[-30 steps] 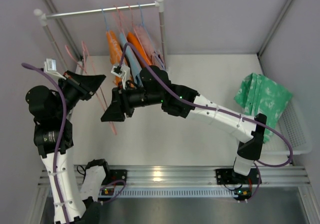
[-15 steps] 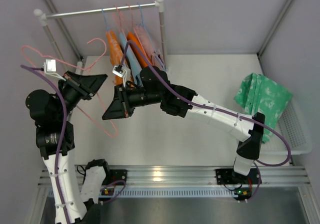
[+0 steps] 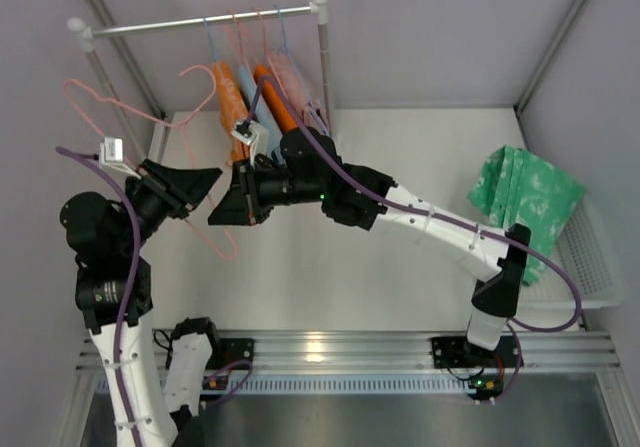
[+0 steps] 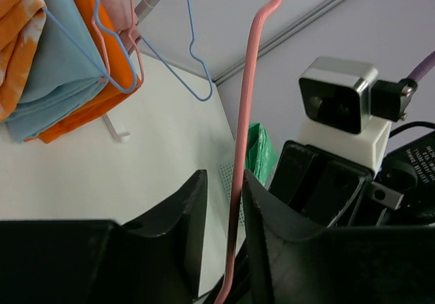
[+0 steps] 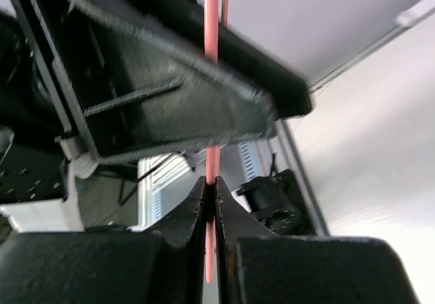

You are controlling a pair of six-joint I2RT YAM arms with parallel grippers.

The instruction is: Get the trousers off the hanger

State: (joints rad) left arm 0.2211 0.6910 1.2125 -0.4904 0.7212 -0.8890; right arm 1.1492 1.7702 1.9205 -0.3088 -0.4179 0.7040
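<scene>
My left gripper is going to grab the pink hanger by its straight side wire next, away from the hook, to hang the hanger on the rack.
The thin pink hanger (image 3: pixel 137 113) is bare and held in the air in front of the rack, its hook up near the orange clothes. My right gripper (image 3: pixel 222 212) is shut on its wire; in the right wrist view the fingers (image 5: pixel 211 181) pinch the pink wire (image 5: pixel 212 59). My left gripper (image 3: pixel 205 182) sits beside it. In the left wrist view its jaws (image 4: pixel 224 178) stand a little apart with the wire (image 4: pixel 243 113) between them, against the right finger. The mint-green trousers (image 3: pixel 525 192) lie folded over the basket at the right, also seen in the left wrist view (image 4: pixel 257 151).
A white rail rack (image 3: pixel 200 20) stands at the back left with orange and light blue clothes (image 3: pixel 245 97) on blue- and pink-hooked hangers (image 4: pixel 194 52). A white mesh basket (image 3: pixel 590 257) stands at the right edge. Grey walls close in on both sides.
The hanger has swung up, and its hook has moved up and to the right. Both grippers have drawn closer together, the right one moving a little toward the rack.
</scene>
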